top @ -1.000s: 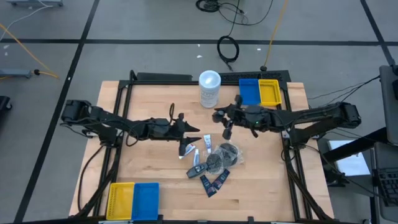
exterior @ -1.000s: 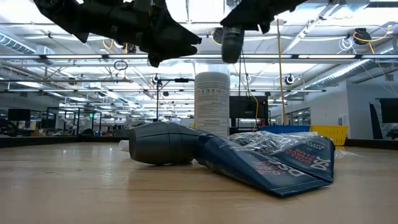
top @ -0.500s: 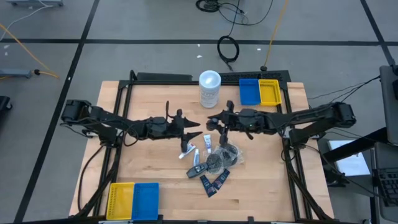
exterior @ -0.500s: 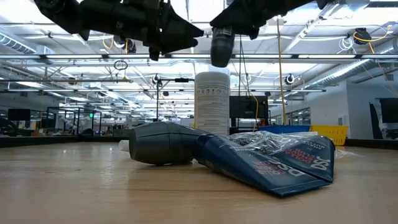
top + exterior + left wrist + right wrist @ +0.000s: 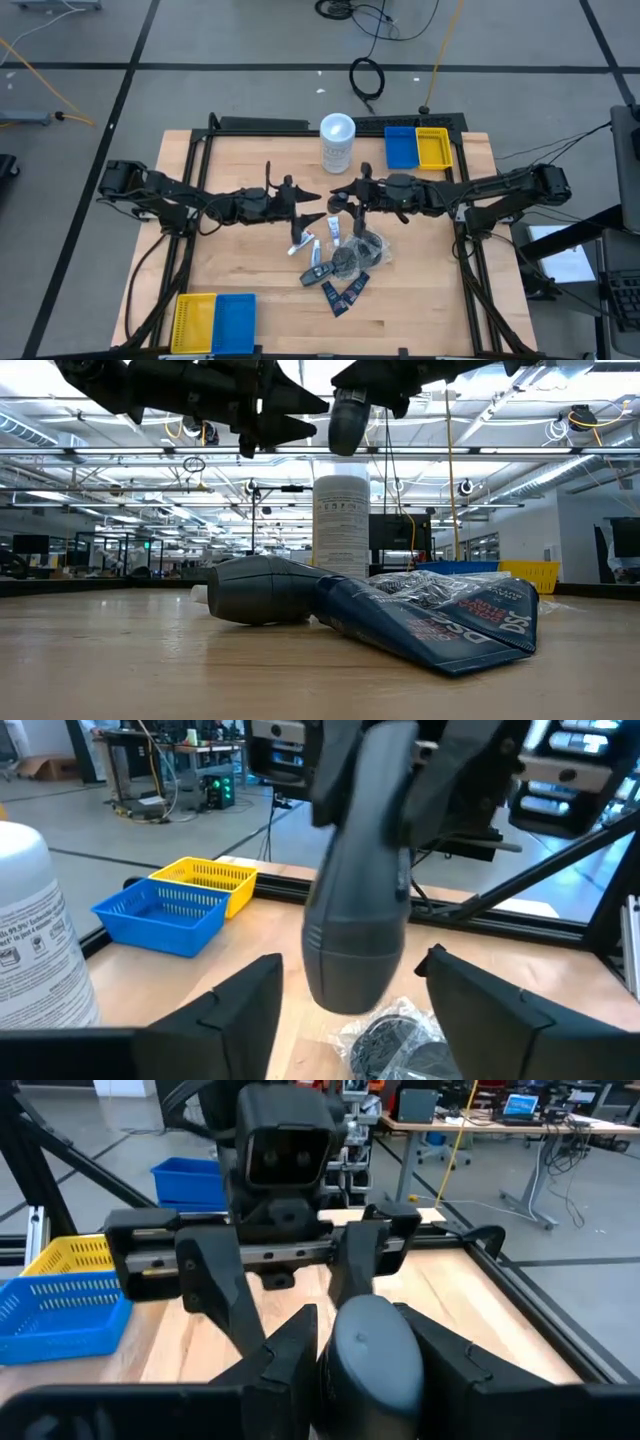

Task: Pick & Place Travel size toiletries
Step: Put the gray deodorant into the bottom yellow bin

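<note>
Next, my left gripper grabs the grey mini bottle by its wide rounded end (image 5: 354,972) to place it in the yellow bin.
My right gripper (image 5: 348,205) hovers above the table's middle, shut on a dark grey mini bottle (image 5: 344,422). My left gripper (image 5: 312,204) faces it from the table's left, open, its fingertips just short of the bottle's lower end (image 5: 350,982). The other toiletries lie in a heap on the wood below: white tubes (image 5: 300,240), a second grey bottle (image 5: 315,272), navy sachets (image 5: 345,290) and clear-wrapped bundles (image 5: 360,250). In the low view the grey bottle (image 5: 262,590) and a sachet (image 5: 440,620) lie nearest. My right gripper pinches the grey mini bottle by its upper part (image 5: 385,780) between its two fingers (image 5: 285,1355), coming from the table's right and slanting down. The bottle is lifted clear and hangs below the fingers, slightly tilted, its rounded free end (image 5: 340,445) lowest.
A tall white canister (image 5: 337,142) stands at the far edge, with a blue and a yellow bin (image 5: 418,148) to its right. Another yellow and blue bin pair (image 5: 215,322) sits at the near left corner. Bare wood (image 5: 240,260) lies left of the heap.
My right gripper has carried the grey bottle toward the table's left and slightly down, closing on my left gripper. The bottle has tipped a little from upright. My left gripper has risen slightly and now points level at the bottle.
</note>
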{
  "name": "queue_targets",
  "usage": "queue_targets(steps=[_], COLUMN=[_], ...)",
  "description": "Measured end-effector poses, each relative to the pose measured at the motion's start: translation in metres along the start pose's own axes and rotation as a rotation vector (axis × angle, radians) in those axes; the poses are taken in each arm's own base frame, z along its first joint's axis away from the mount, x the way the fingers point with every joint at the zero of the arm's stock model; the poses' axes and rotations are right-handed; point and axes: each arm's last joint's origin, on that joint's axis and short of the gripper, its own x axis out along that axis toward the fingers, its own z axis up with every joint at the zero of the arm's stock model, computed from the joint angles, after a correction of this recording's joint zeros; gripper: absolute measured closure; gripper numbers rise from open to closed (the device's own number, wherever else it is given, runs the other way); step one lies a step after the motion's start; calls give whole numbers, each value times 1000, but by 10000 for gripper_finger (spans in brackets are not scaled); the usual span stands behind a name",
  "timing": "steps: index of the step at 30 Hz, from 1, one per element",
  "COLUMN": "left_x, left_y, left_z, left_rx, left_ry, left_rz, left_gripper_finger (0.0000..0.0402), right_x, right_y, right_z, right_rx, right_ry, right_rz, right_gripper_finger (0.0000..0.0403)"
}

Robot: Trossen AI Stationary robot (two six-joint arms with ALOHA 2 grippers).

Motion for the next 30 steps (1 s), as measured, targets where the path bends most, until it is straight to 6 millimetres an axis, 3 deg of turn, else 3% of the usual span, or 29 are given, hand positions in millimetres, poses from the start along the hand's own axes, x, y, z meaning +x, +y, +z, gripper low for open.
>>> queue_targets(steps=[6,13,22,25,30], left_x=[0,2,62,74,77], left_y=[0,-1,-14,-17,-18], left_z=[1,4,-11,-7,-4], left_rx=[-30,-39,23,46,78], left_ry=[-13,-55,11,2,30], left_rz=[-6,-12,-29,-36,-38], left_gripper_finger=[121,127,124,123,125], right_x=[0,0,0,0,0], right_y=[0,0,0,1,1], right_z=[1,1,0,0,-1], right_rx=[1,1,8,8,4], right_ry=[-12,-12,-4,-3,12], right_rz=[0,0,6,10,10], right_gripper_finger=[295,296,296,297,297])
